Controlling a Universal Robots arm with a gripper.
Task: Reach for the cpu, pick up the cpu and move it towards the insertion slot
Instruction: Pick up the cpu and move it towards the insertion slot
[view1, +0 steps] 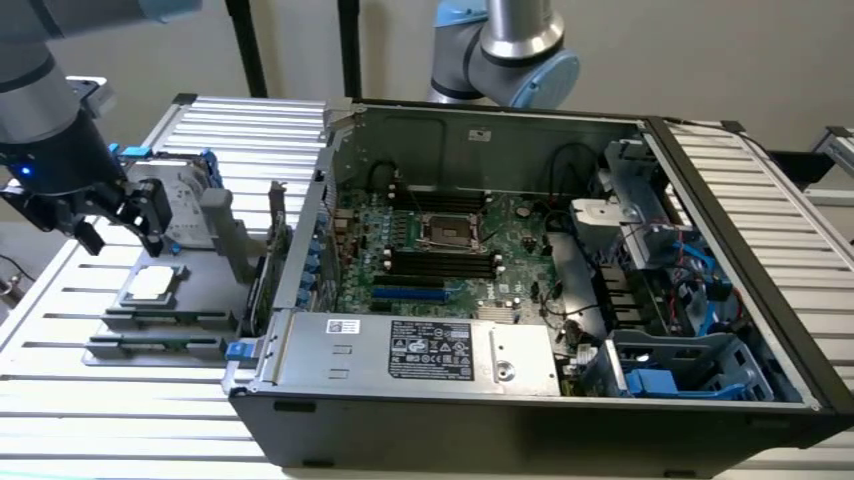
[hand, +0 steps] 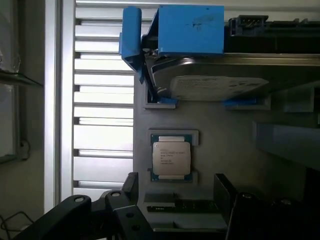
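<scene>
I need to pick up the cpu next. I should grab it by its open side edges, where my fingers have room, because raised holder brackets hug the cpu's ends.
The cpu (view1: 150, 283), a small flat square chip with a silver-grey top, lies in a recess of the grey holder plate (view1: 200, 262) at the exterior view's left. My gripper (view1: 123, 242) hangs just above it, open, with nothing between its black fingers (view1: 156, 232). In the wrist view the cpu (hand: 171, 159) lies flat in its recess, and my gripper (hand: 176, 186) stands over its edge with the dark fingers (hand: 131, 186) spread wider than the chip. The insertion slot (view1: 450, 232), a shiny metal frame with a dark centre, sits on the green board inside the open computer case.
An upright silver hard drive in a blue frame (view1: 180, 195) (hand: 215, 85) stands on the holder plate just behind the cpu. The case's left wall (view1: 287, 270) rises between the holder and the board. A second robot arm (view1: 514, 55) stands behind the case. A slatted metal table (view1: 80, 400) lies underneath.
</scene>
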